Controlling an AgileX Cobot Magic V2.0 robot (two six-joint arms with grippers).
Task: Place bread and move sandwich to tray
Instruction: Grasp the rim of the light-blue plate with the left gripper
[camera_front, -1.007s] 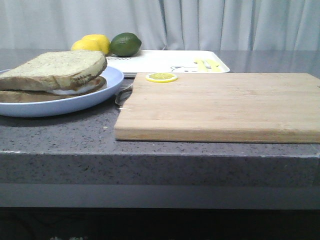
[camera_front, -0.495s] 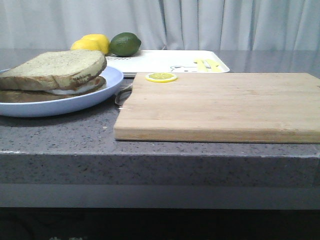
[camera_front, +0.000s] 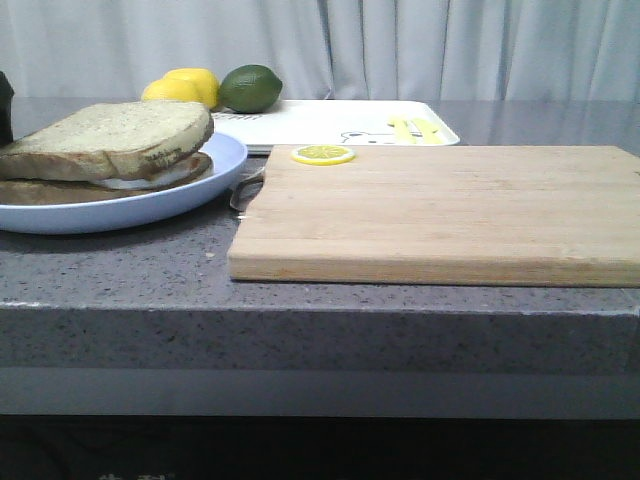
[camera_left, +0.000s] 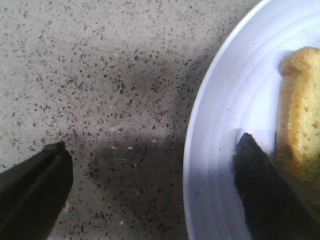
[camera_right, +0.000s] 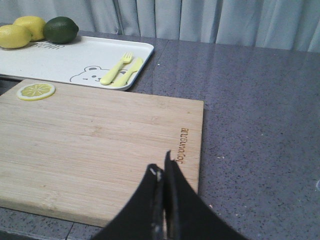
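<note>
The plate's rim lies between my fingers, one over the counter, one beside the sandwich's crust, so it is time for my left gripper to close on it now.
A thick bread slice (camera_front: 110, 135) lies on a flatter slice with white egg between them, forming the sandwich (camera_front: 150, 172) on a round pale-blue plate (camera_front: 215, 180) at the left. The white tray (camera_front: 330, 120) sits behind the board and also shows in the right wrist view (camera_right: 75, 57). My left gripper (camera_left: 150, 155) is open and empty, one finger over the counter and the other over the plate's rim (camera_left: 220, 125) beside the bread's crust (camera_left: 300, 115). My right gripper (camera_right: 162, 167) is shut and empty above the board's near right corner.
A wooden cutting board (camera_front: 440, 210) fills the middle, with a lemon slice (camera_front: 322, 155) at its far left corner. Two lemons (camera_front: 185, 88) and an avocado (camera_front: 250, 88) sit on the tray's left end, with a yellow fork and knife (camera_right: 122, 70) on it. A metal utensil (camera_front: 245, 190) lies between plate and board.
A dark part of my left arm has come into the front view at the far left edge. The sandwich, board and tray have not moved.
</note>
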